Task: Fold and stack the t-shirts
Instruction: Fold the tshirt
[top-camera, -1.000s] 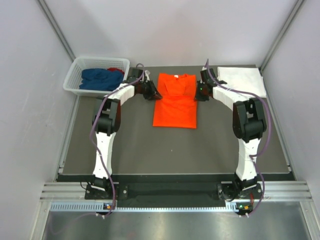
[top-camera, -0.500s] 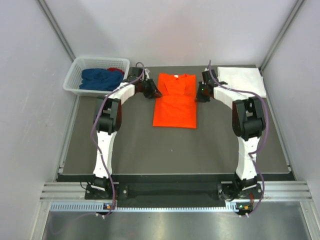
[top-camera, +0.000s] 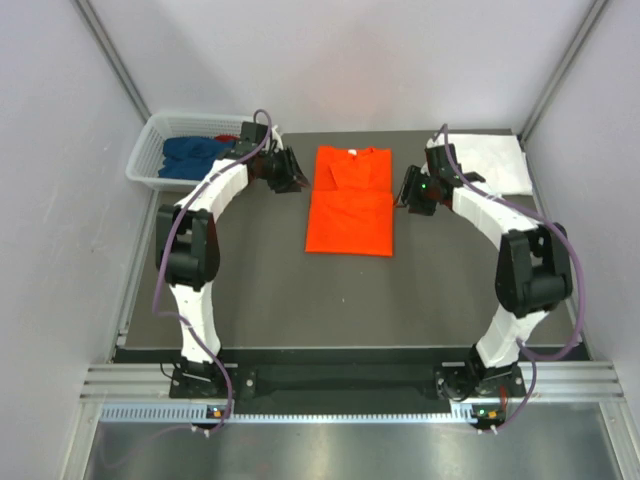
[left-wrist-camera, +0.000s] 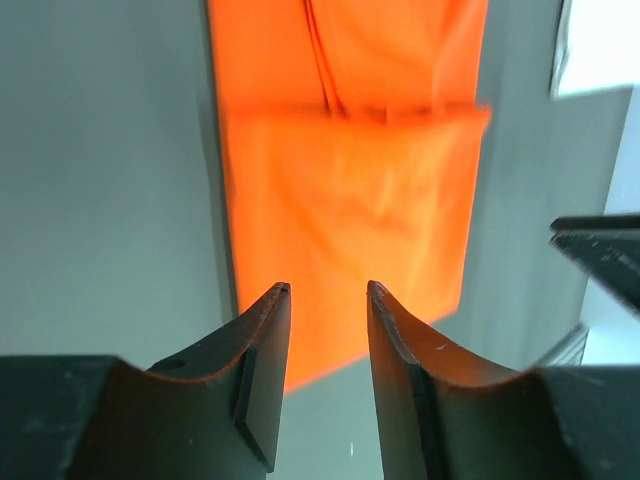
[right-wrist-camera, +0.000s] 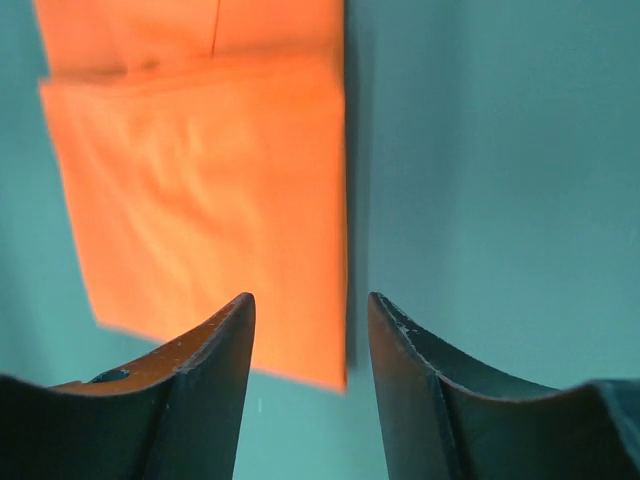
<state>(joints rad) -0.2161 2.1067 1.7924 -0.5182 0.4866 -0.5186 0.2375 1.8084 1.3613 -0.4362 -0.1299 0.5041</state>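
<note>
The orange t-shirt needs its near edge folded over its far part, so my right gripper will next grab its near corner on the white t-shirt's side.
An orange t-shirt (top-camera: 350, 200) lies flat on the dark mat, its sides folded in and its lower part doubled over. It also shows in the left wrist view (left-wrist-camera: 345, 170) and in the right wrist view (right-wrist-camera: 200, 170). My left gripper (top-camera: 292, 180) is open and empty, above the mat just left of the shirt's top. My right gripper (top-camera: 408, 192) is open and empty, just right of the shirt's middle. A folded white t-shirt (top-camera: 485, 160) lies at the back right.
A white basket (top-camera: 160, 178) at the back left holds blue and red garments (top-camera: 195, 155). The mat's raised edges and the white enclosure walls bound the space on both sides.
Both grippers have drawn outward, away from the orange shirt's edges, and both arms have swung wider. The shirt lies where it was.
</note>
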